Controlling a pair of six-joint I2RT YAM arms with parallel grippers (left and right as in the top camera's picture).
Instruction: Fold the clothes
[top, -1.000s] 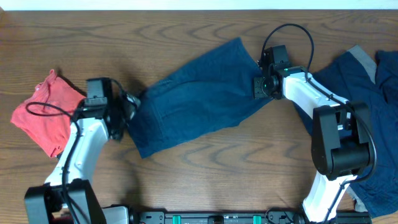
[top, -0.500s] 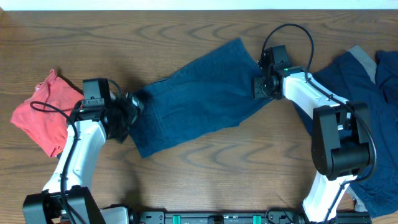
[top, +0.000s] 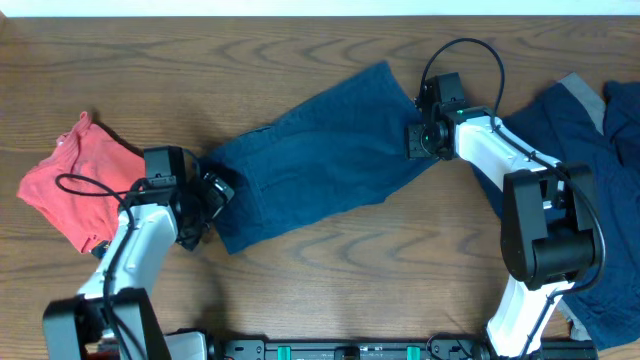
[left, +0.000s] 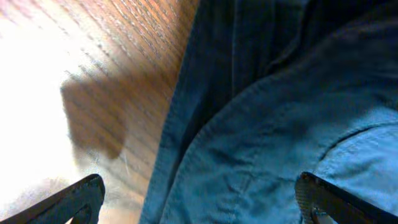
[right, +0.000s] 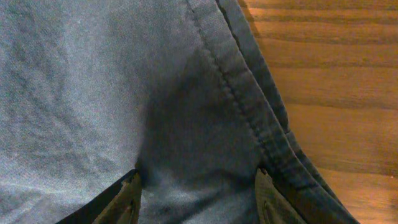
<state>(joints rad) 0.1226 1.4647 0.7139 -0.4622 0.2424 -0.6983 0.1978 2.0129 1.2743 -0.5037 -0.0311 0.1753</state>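
The shorts' edge is still below my fingers, and my fingers are apart from their shadow on the wood. My left gripper needs to move lower before it closes on the shorts (top: 320, 160).
A pair of navy blue shorts (top: 320, 160) lies spread across the middle of the table. My left gripper (top: 213, 192) is at its left end. In the left wrist view it is open (left: 202, 208), with its fingers wide apart over the shorts' edge (left: 267, 124) and the bare wood. My right gripper (top: 414, 140) is on the shorts' right edge. In the right wrist view its fingers (right: 198, 199) stand apart, with unpinched cloth (right: 124, 93) between them beside the hem. A coral-red garment (top: 72, 180) lies at the far left, apart from both grippers.
A heap of more navy clothes with grey trim (top: 590, 120) lies at the right edge, behind and beside the right arm. The wooden table (top: 330, 260) shows bare in front of the shorts. The arm bases stand at the front edge.
My left gripper has shifted right and a little toward the front, onto the shorts' left end. The cloth's left edge has moved slightly. The right arm has not moved.
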